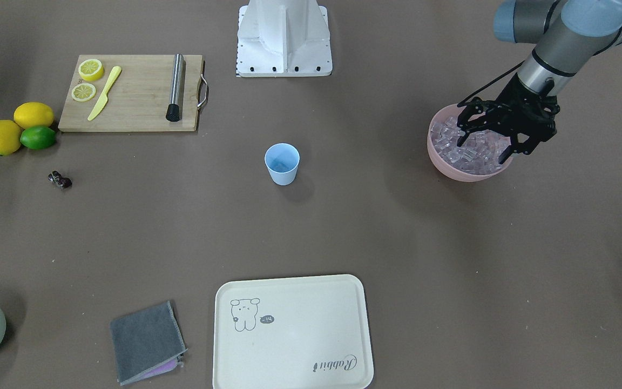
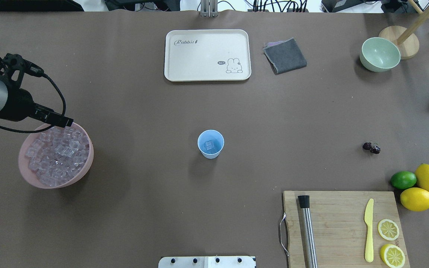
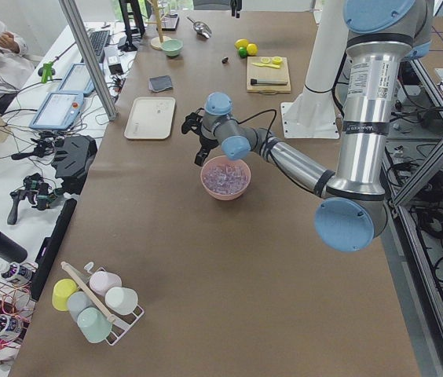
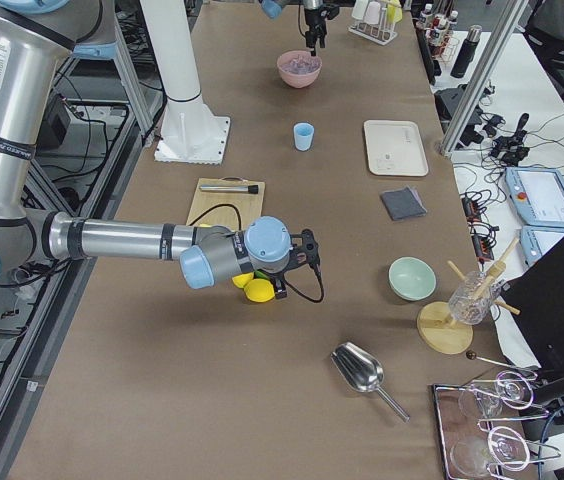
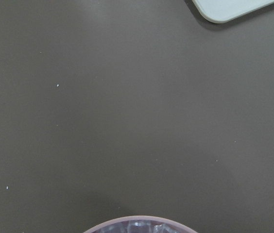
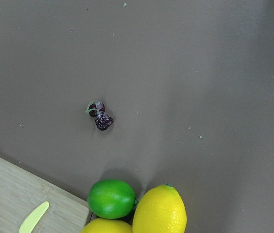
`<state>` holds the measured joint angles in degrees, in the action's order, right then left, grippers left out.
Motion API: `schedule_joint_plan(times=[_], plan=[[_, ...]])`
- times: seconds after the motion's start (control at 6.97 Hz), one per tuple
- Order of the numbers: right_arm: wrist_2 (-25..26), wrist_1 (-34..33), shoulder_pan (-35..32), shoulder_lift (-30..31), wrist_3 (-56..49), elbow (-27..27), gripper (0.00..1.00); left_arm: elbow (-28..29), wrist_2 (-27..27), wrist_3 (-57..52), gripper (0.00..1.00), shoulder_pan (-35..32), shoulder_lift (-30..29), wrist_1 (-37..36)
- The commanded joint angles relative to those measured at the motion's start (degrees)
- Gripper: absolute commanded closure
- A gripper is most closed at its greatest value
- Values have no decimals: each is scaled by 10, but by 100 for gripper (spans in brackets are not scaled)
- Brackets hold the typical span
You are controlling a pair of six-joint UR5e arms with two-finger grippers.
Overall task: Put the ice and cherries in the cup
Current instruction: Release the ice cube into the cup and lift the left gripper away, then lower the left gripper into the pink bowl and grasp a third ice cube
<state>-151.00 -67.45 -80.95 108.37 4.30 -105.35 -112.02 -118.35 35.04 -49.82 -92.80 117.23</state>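
Note:
I need to put ice in the light blue cup [image 1: 282, 162], so my left gripper should grab an ice cube by its opposite flat sides next.
The light blue cup [image 2: 210, 144] stands upright mid-table with one clear ice cube [image 2: 209, 145] inside; it also shows in the front view [image 1: 282, 163]. A heap of ice [image 1: 446, 138] fills the pink bowl [image 1: 451, 168]. My left gripper [image 1: 484, 150] is open, its fingertips held above the bowl. The dark cherries [image 2: 371, 147] lie on the table near the lemons and show in the right wrist view [image 6: 100, 115]. My right gripper [image 4: 302, 262] hovers above the lemons; it is wide open.
A cutting board [image 2: 343, 208] holds a metal muddler [image 2: 307, 230], a yellow knife [image 2: 369, 230] and two lemon slices [image 2: 388, 229]. Two lemons [image 2: 416, 199] and a lime [image 2: 403, 179] lie beside it. A cream tray [image 2: 207, 56], grey cloth [image 2: 285, 56] and green bowl [image 2: 380, 54] sit at the far side.

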Motion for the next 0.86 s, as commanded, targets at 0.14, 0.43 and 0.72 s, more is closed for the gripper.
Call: schedule_joint_plan(times=[0.14,0.43,0.72], plan=[[0,0,0,0,0,0,0,1,56,1,5,52,35,42],[-1,0,0,1,0,0,0,4,100,1,6,94,36,42],[0,0,0,2,-1,1,0,6,101,1,11,97,35,42]])
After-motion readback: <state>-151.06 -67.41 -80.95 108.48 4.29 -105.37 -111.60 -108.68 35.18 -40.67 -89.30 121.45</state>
